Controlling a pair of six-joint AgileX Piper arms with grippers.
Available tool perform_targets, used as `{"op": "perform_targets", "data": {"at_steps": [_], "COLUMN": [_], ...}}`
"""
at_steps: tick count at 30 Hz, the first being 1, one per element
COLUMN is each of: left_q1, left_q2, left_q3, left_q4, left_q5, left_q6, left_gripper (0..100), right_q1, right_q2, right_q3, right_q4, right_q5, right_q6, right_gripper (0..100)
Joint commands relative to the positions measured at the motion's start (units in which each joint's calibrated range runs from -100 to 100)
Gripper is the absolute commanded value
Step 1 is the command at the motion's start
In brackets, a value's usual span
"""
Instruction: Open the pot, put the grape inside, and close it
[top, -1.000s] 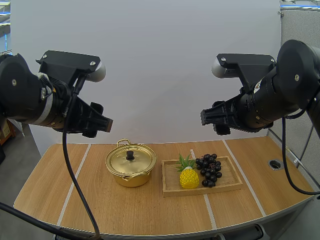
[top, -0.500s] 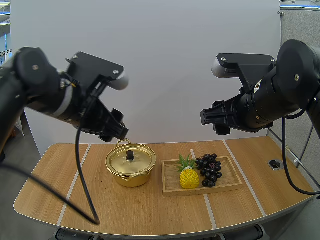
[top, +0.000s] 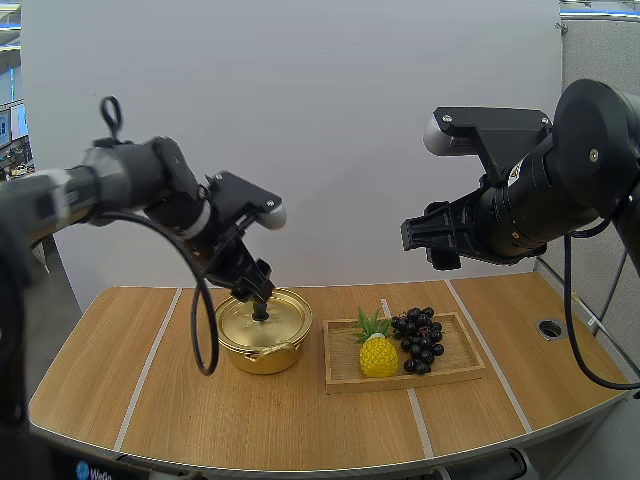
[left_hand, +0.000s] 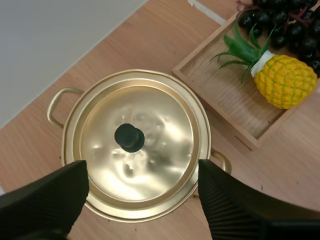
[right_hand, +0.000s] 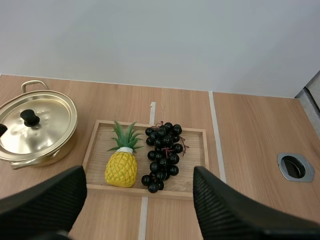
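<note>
The lid needs to be grabbed by its black knob with my left gripper next, to open the pot for the dark grapes.
A gold pot with its lid on stands left of centre on the table. The lid's black knob points up. My left gripper hangs open just above that knob, and in the left wrist view its fingers stand wide apart on either side of the lid. Dark grapes lie in a wooden tray to the right of the pot. My right gripper is open and held high above the tray, looking down on the grapes.
A yellow toy pineapple lies in the tray beside the grapes, on the pot's side. A round metal cable hole sits in the table at the far right. White lines cross the wooden tabletop.
My left arm has swung down and to the right, from high at the left to just over the pot's lid. The right arm has stayed still.
</note>
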Motion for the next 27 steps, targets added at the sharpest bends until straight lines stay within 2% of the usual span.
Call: {"op": "perform_targets", "data": {"at_steps": [1, 13, 27], "left_q1": [-0.39, -0.39, -0.39], "left_q2": [5.6, 16.51, 22.87], "left_q3": [-2.29, -9.62, -9.59], "left_q4": [-1.4, -1.4, -1.4], "left_q5": [-4.1, -4.94, -9.45], "left_q6": [0.41, 0.51, 0.51], "left_gripper": [100, 100, 100], "right_q1": [-0.18, -0.18, -0.18], "right_q2": [-0.11, -0.11, -0.11], "right_q3": [-0.24, -0.24, -0.24], "right_q4": [-0.31, -0.31, -0.31], "right_q5": [0.0, 0.0, 0.0], "right_q6": [-0.06, -0.06, -0.06], "right_gripper": [100, 100, 100]}}
